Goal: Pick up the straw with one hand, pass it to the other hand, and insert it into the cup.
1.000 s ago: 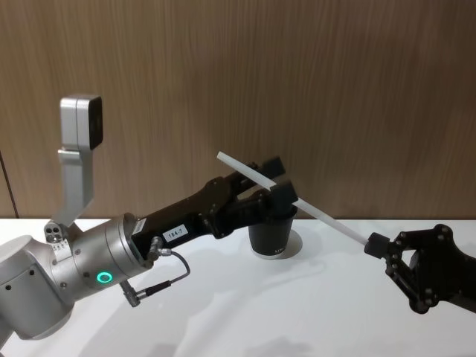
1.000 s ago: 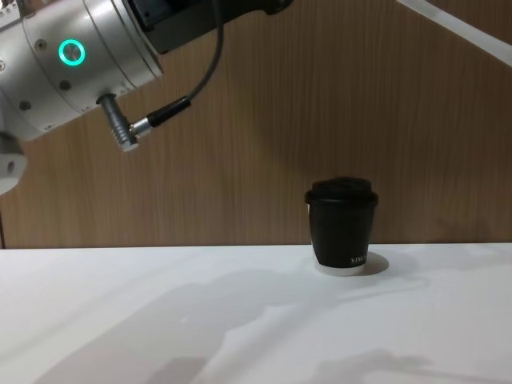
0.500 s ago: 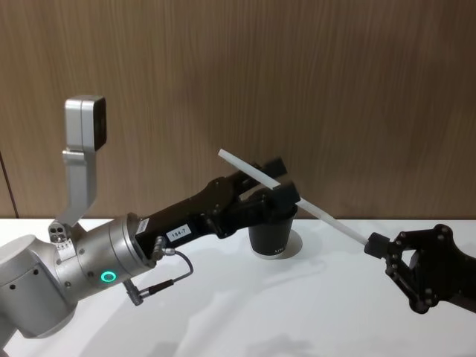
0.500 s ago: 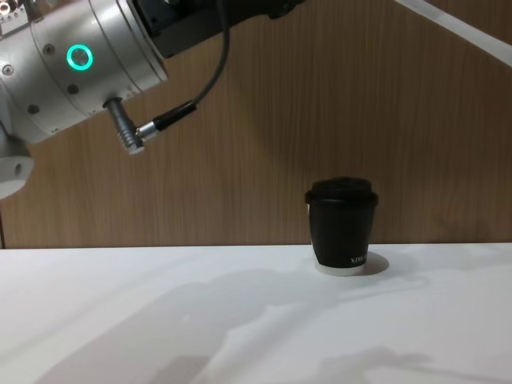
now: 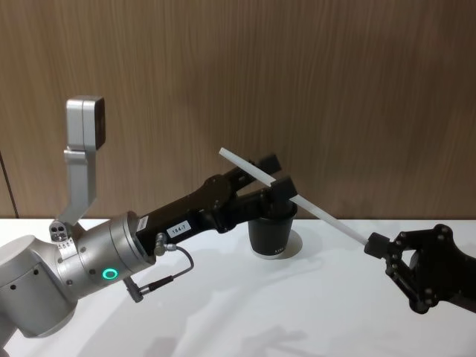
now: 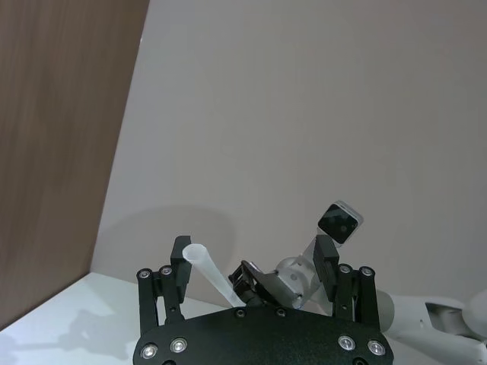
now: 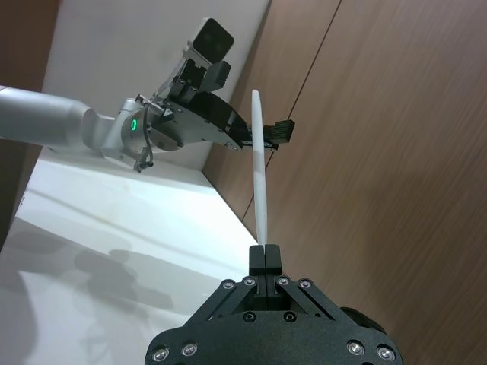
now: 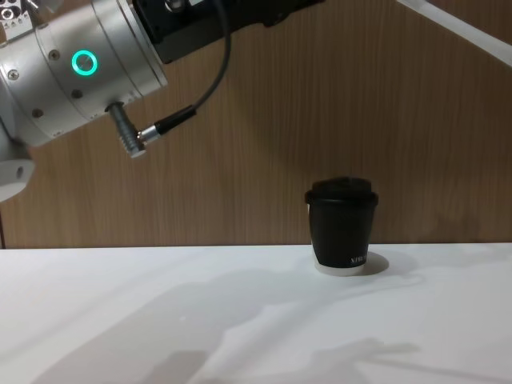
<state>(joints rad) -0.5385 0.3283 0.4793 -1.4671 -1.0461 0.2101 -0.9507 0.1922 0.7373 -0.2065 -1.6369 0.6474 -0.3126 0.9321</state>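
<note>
My right gripper's fingers already cover the straw's lower end, so my left gripper will next grab the straw by its free upper part [image 5: 264, 178] [image 7: 259, 141].
The white straw [image 5: 327, 216] slants in the air above the table, and its lower end is pinched in my right gripper [image 5: 374, 242], which is shut on it at the right. My left gripper [image 5: 275, 175], on the silver wrist with the green ring [image 5: 109, 274], reaches in from the left and stands open around the straw's upper part. In the left wrist view the straw [image 6: 207, 269] lies close to one finger [image 6: 179, 257] of the left gripper [image 6: 255, 258]. The black cup [image 5: 271, 232] stands upright below and behind the left gripper, lid on. The chest view has the cup [image 8: 342, 225] on the table.
The white table [image 5: 297, 312] runs under both arms, with a wooden wall close behind the cup. A dark cable with a metal plug [image 8: 152, 128] hangs from the left wrist. A silver camera post [image 5: 80, 160] rises at the left.
My left arm's wrist has shifted slightly to the right, and its gripper has stayed open around the straw. The right gripper, the straw and the cup have barely moved.
</note>
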